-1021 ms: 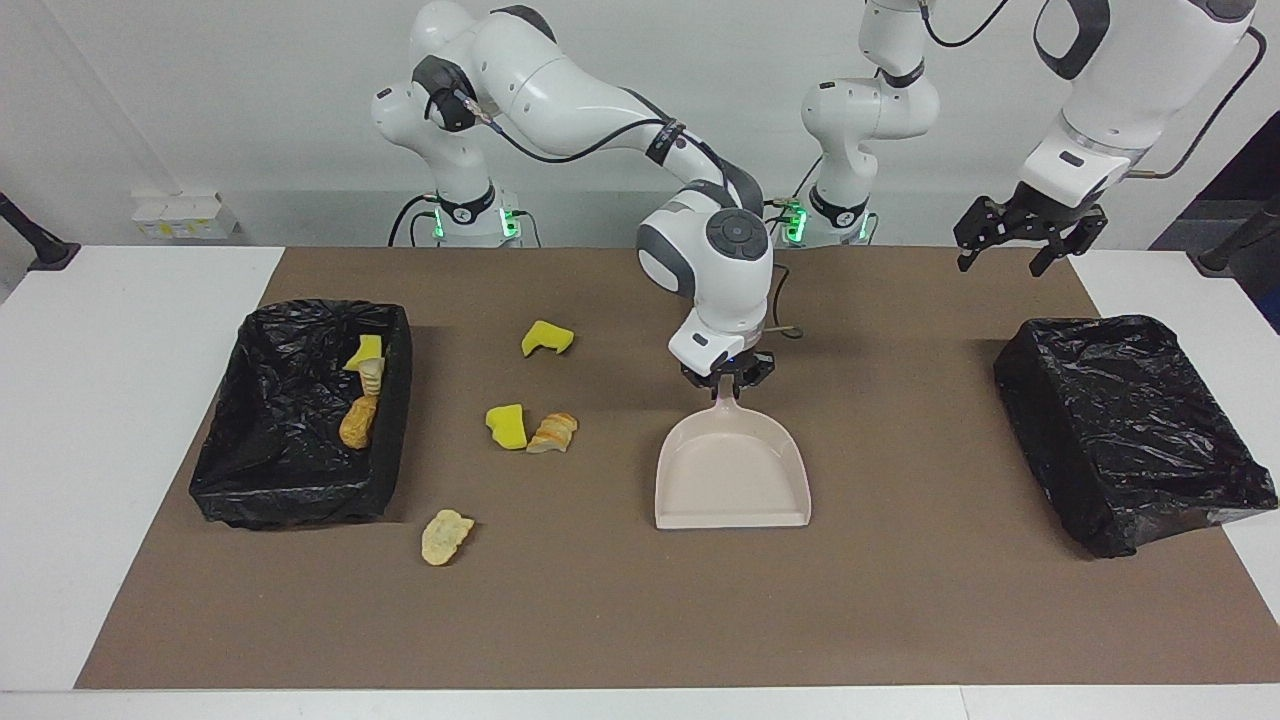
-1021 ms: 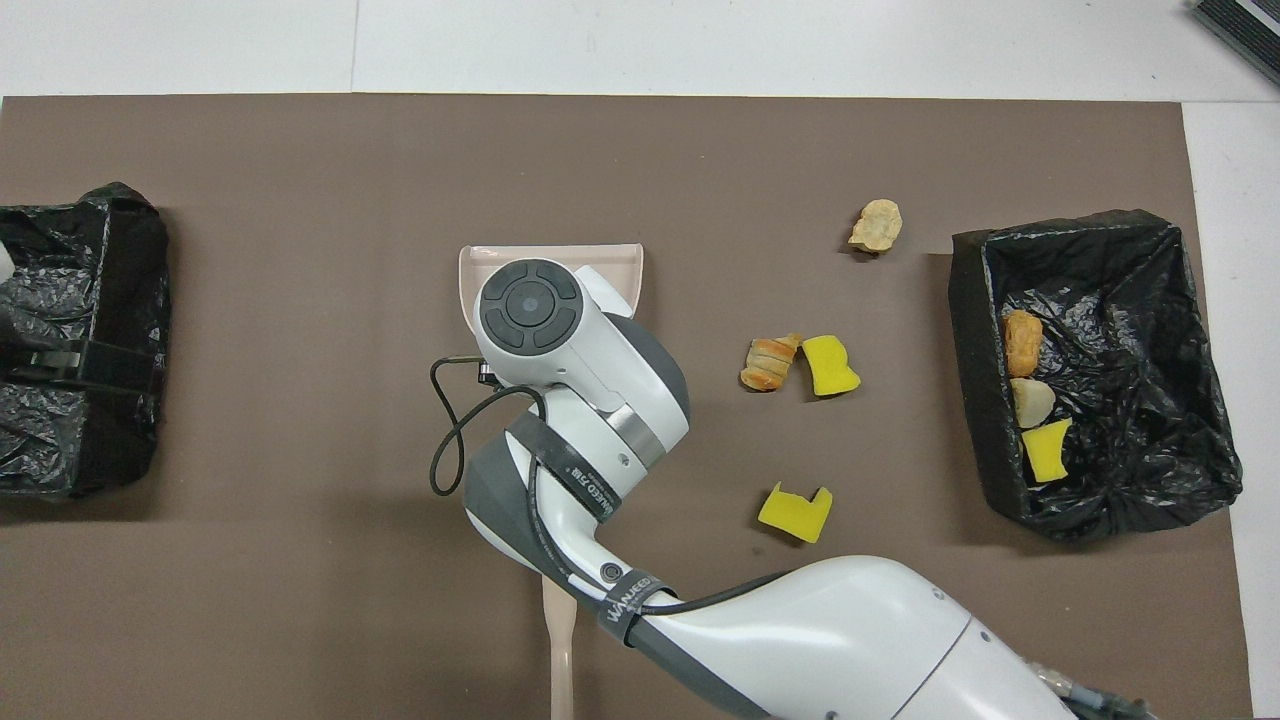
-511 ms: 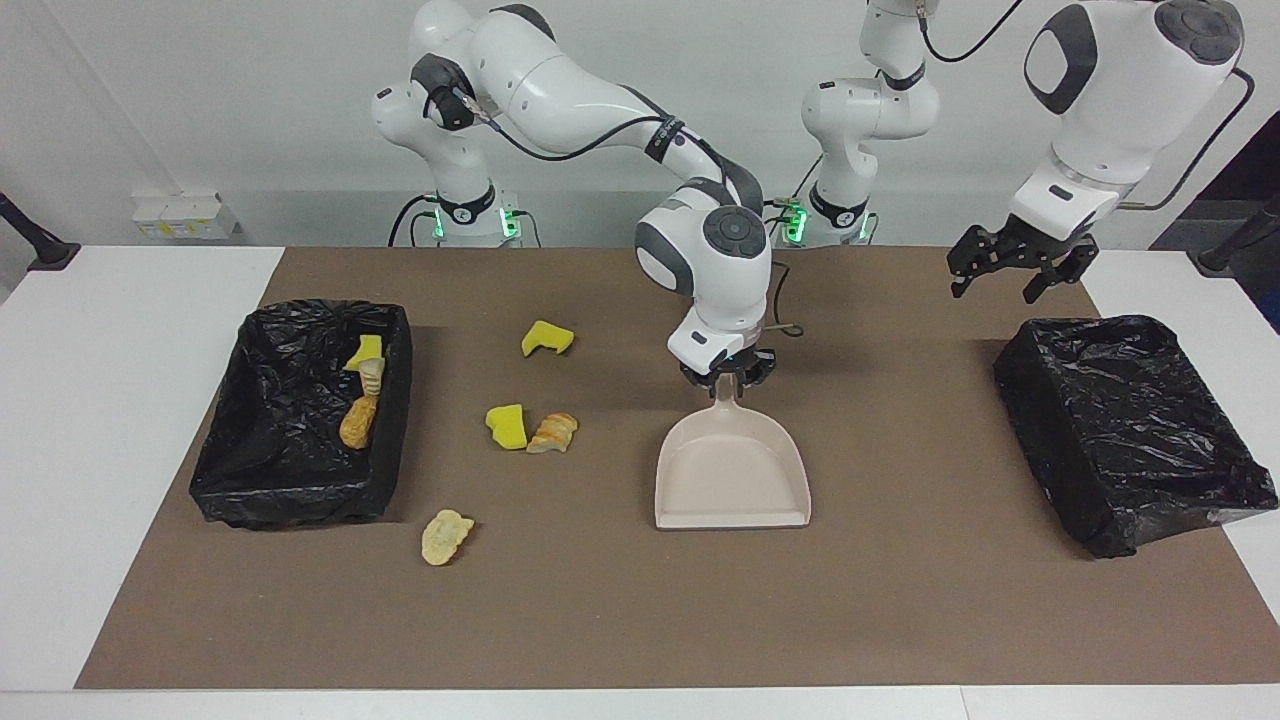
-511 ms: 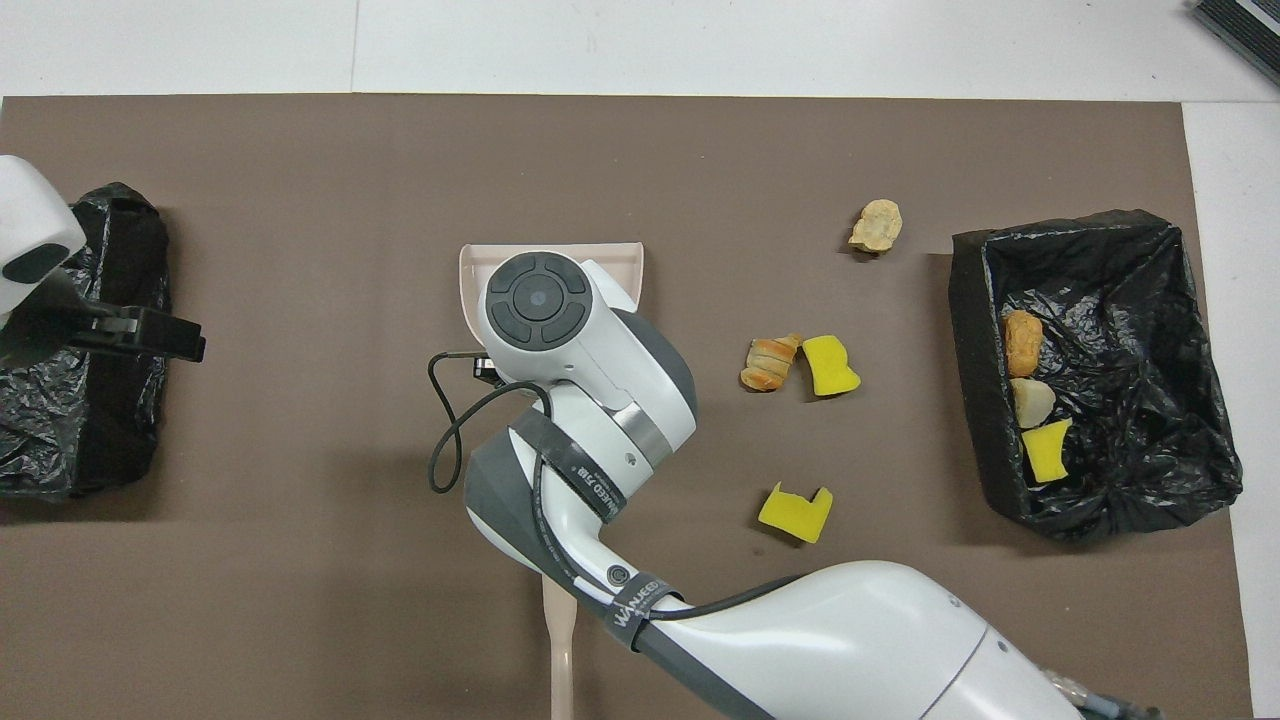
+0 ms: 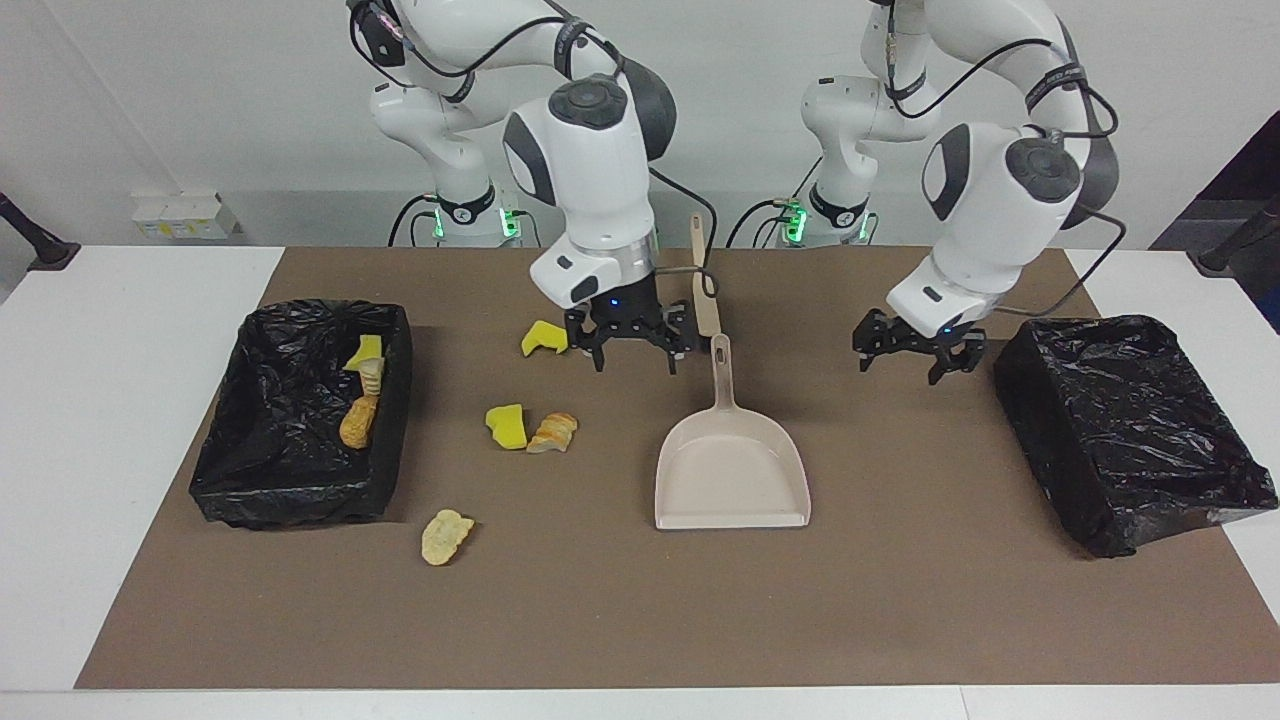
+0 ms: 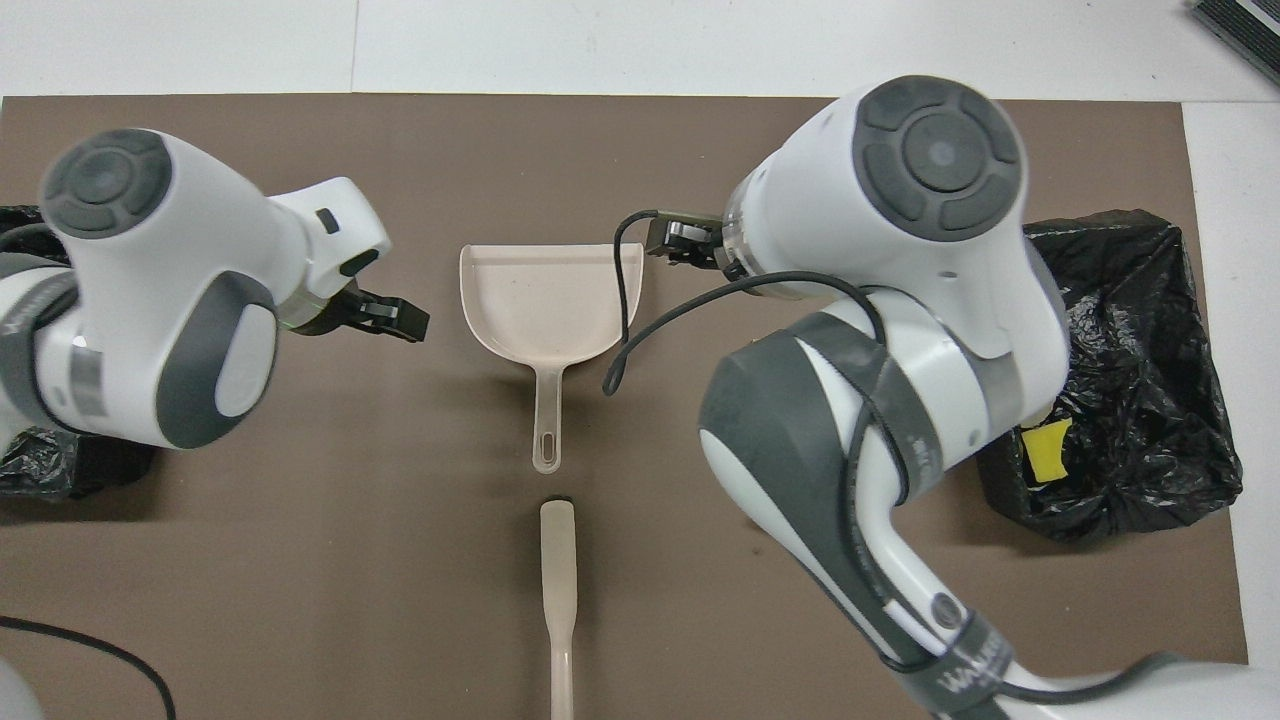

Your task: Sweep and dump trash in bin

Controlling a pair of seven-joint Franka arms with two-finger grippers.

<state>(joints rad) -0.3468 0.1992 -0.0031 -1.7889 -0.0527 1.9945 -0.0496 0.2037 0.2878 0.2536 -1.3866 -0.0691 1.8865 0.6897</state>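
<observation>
The robot's left gripper should next take hold of the dustpan by its slim handle (image 6: 547,414), because the wide pan (image 6: 546,300) lies flat on the mat and is too broad for the fingers.
Loose trash lies on the brown mat: a yellow sponge chunk (image 5: 547,338), another yellow chunk (image 5: 507,425) beside a bread piece (image 5: 553,433), and a bread piece (image 5: 446,536) farther from the robots. The black-lined bin (image 5: 240,480) at the right arm's end holds more scraps (image 5: 360,420); in the overhead view one yellow scrap (image 6: 1045,450) shows in this bin (image 6: 1150,330). The beige dustpan (image 5: 732,480) (image 6: 550,290) lies flat mid-mat, untouched. My right gripper (image 5: 633,358) (image 6: 685,240) hangs open and empty between the sponge chunk and the dustpan's handle. My left gripper (image 5: 903,362) (image 6: 390,318) hovers open, empty, beside the dustpan.
A second black-lined bin (image 5: 1130,430) (image 6: 60,460) sits at the left arm's end. A beige stick-like handle (image 5: 703,290) (image 6: 558,580) lies on the mat nearer to the robots than the dustpan. In the overhead view the right arm hides the loose scraps.
My right gripper opened, let go of the dustpan's handle, rose and swung toward the sponge chunk. My left gripper came down from near its bin toward the dustpan. The dustpan stayed put.
</observation>
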